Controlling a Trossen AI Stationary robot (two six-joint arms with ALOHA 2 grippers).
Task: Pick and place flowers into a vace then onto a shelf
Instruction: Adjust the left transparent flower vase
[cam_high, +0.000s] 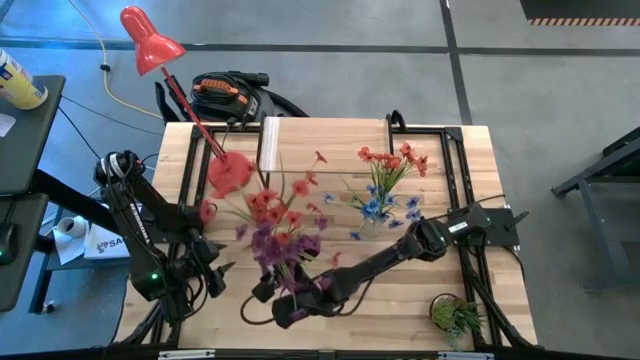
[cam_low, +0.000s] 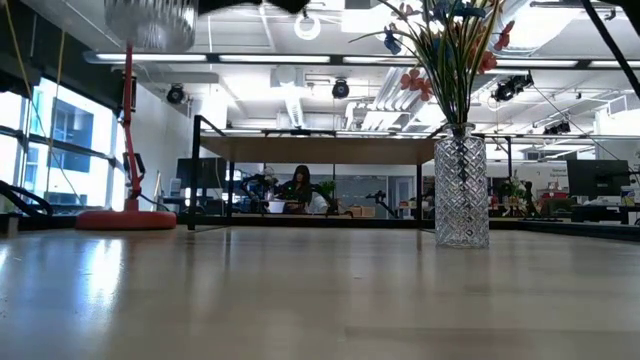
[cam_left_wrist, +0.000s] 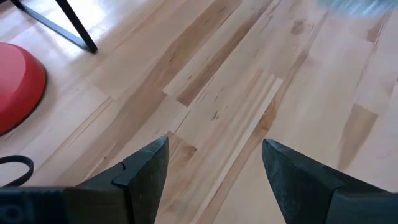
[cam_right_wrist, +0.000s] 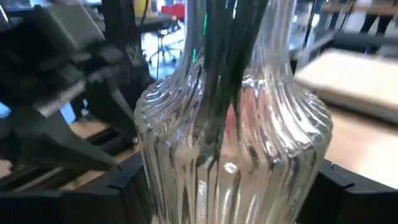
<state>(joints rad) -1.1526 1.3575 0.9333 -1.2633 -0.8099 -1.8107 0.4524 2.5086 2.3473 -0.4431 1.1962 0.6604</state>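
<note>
The ribbed glass vase (cam_right_wrist: 230, 143) is above the table and would fall if I opened now. My right gripper should keep holding it and lower it about 16 cm onto the table first, then let go.
A clear ribbed glass vase (cam_right_wrist: 230, 143) filled with red and purple flowers (cam_high: 275, 235) is lifted above the table's near middle, with my right gripper (cam_high: 282, 302) shut on it. Its base (cam_low: 150, 20) shows high up in the low view. A second glass vase (cam_low: 461, 190) with red, orange and blue flowers (cam_high: 388, 180) stands on its base on the table in front of the shelf (cam_low: 320, 150). My left gripper (cam_high: 215, 275) hovers open over the near left of the table, with bare wood between its fingers (cam_left_wrist: 214, 168). My right gripper holds the vase by its wide ribbed body (cam_right_wrist: 161, 155), below the neck, one finger (cam_right_wrist: 127, 186) on each side. The fingers come in about level from the table's right. The vase is roughly upright and clear of the table, and the stems (cam_right_wrist: 224, 74) rise through its neck.
A red desk lamp stands with its round base (cam_high: 230, 175) at the far left of the table, near the shelf's black legs. A small leafy green plant (cam_high: 458, 318) sits at the near right corner. A person (cam_low: 300, 185) sits far off in the room behind.
</note>
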